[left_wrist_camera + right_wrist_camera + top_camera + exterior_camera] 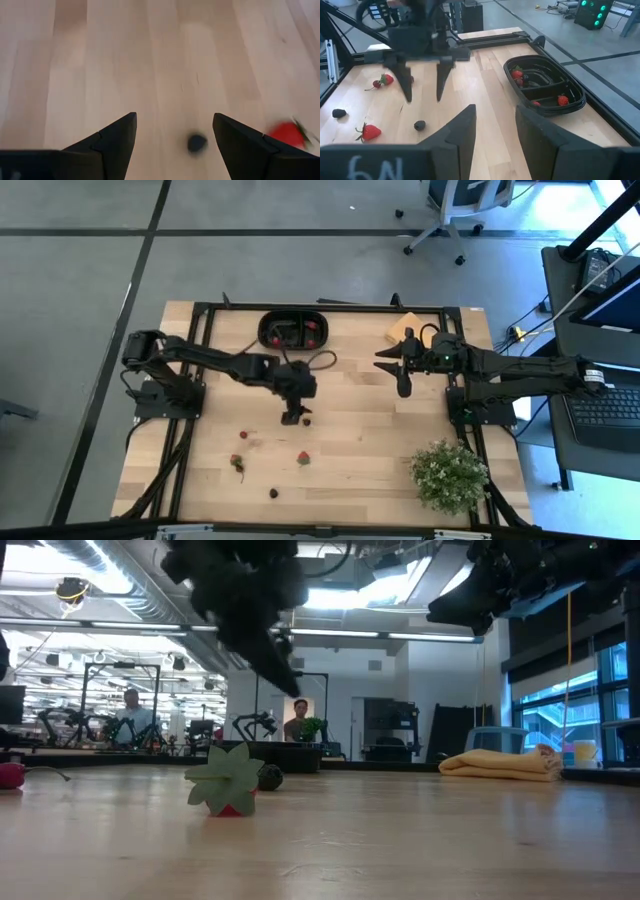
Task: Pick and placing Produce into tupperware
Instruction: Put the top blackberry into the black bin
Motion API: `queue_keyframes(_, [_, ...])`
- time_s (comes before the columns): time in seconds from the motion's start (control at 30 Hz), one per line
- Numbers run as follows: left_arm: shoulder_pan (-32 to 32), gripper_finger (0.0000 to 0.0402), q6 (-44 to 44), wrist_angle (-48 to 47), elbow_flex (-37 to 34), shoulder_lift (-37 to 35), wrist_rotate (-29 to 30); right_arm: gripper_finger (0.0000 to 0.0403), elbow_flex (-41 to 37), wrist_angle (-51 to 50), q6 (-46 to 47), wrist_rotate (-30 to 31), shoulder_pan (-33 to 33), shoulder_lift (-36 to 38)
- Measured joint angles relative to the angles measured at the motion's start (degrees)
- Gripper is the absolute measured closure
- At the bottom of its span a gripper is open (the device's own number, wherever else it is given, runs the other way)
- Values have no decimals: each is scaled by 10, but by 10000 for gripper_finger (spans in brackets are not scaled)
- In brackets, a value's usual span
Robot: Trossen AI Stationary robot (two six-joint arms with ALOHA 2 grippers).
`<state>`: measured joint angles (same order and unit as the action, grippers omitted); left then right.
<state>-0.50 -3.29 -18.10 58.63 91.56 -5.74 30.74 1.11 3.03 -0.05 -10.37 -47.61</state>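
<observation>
The robot should next place the dark berry in the black oval tupperware (292,330), so its left gripper should grab the berry by its round sides.
The black oval tupperware (292,330) sits near the far edge, with red strawberries in it (545,85). Loose produce lies on the wood: a dark berry (197,143) and a strawberry (286,135), more strawberries (303,458) (237,462), and another dark berry (273,493). My left gripper (292,415) (175,116) is open and points down, hovering above the table with the dark berry (307,420) below its gap, nearer one finger. My right gripper (403,385) (495,110) is open and waits above the table's right half.
A tan yellowish pad (405,330) lies at the far right, and a leafy potted plant (448,475) stands at the near right. A black frame (320,307) rims the table. In the low view a strawberry with a green top (228,780) lies near the camera.
</observation>
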Motion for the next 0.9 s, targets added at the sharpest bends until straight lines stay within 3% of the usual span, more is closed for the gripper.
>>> queue_keyframes(0.47, [66,146,2,47,-16,118,22,262,0,-3,29,0,0,-35])
queue_keyframes(0.73, [78,150,16,43,-15,140,37,262,0,-6,29,0,0,-37])
queue_keyframes(0.9, [80,175,17,43,-15,140,50,262,0,-6,28,0,0,-37])
